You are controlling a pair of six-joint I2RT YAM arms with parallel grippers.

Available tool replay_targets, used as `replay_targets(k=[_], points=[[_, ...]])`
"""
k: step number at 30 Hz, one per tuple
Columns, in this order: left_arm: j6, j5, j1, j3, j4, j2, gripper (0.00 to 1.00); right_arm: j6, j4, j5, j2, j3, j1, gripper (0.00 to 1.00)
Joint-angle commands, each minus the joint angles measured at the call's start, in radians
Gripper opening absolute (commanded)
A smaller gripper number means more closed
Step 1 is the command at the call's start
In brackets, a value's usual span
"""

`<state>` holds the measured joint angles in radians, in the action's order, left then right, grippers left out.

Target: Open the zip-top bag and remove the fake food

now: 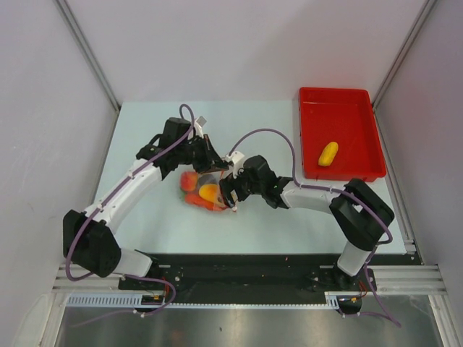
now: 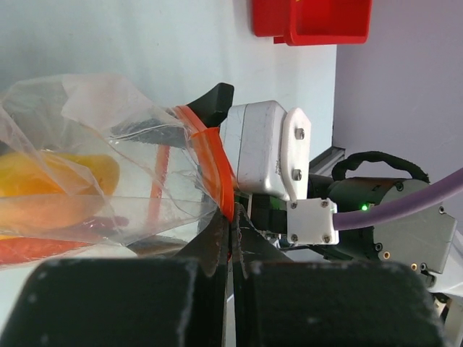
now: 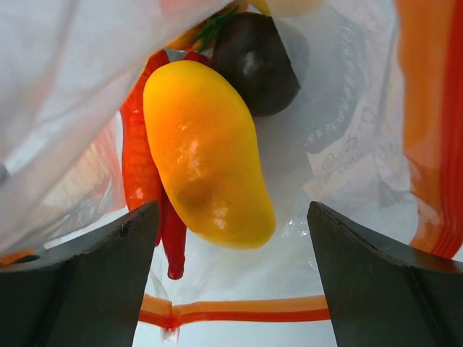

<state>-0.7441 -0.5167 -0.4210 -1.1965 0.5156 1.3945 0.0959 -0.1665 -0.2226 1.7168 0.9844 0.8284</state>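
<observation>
My right gripper grabs the yellow-orange oval (image 3: pixel 206 152) across its end nearest the bag's opening (image 3: pixel 240 215) next, to draw the oval lengthwise out of the bag.
The zip-top bag (image 1: pixel 203 189) lies mid-table, clear with an orange-red zip strip (image 2: pixel 217 163). My left gripper (image 1: pixel 209 157) is at its far edge; in the left wrist view it (image 2: pixel 231 225) is shut on the zip strip. My right gripper (image 1: pixel 231 195) is at the bag's right side, open, its jaws (image 3: pixel 231 289) inside the bag mouth and straddling the near end of the yellow-orange oval. In front of them lie the fake food: a yellow-orange oval (image 3: pixel 206 152), a dark round piece (image 3: pixel 253 69) and a red pointed piece (image 3: pixel 141 166). The near zip strip (image 3: pixel 239 311) runs below.
A red tray (image 1: pixel 362 137) stands at the back right with one yellow toy fruit (image 1: pixel 328 153) in it. Grey walls close in both sides of the table. The right arm's wrist body (image 2: pixel 264 155) sits close beside my left fingers.
</observation>
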Motion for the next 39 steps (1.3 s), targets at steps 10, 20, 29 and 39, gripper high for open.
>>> replay_targets(k=[10,20,29,39], points=[[0.029,0.069,-0.024,0.06,-0.043,-0.037,0.0,0.047,-0.232,-0.055,0.17,-0.041,0.055,0.89],[0.045,0.104,-0.024,0.107,-0.037,-0.058,0.0,0.085,-0.277,-0.018,0.244,0.003,0.078,0.76],[0.123,0.162,0.017,-0.02,0.052,-0.023,0.0,0.044,0.028,-0.017,0.062,0.096,0.063,0.24],[0.235,0.19,0.097,-0.09,0.136,-0.002,0.0,0.129,0.298,-0.043,-0.132,0.103,0.04,0.15]])
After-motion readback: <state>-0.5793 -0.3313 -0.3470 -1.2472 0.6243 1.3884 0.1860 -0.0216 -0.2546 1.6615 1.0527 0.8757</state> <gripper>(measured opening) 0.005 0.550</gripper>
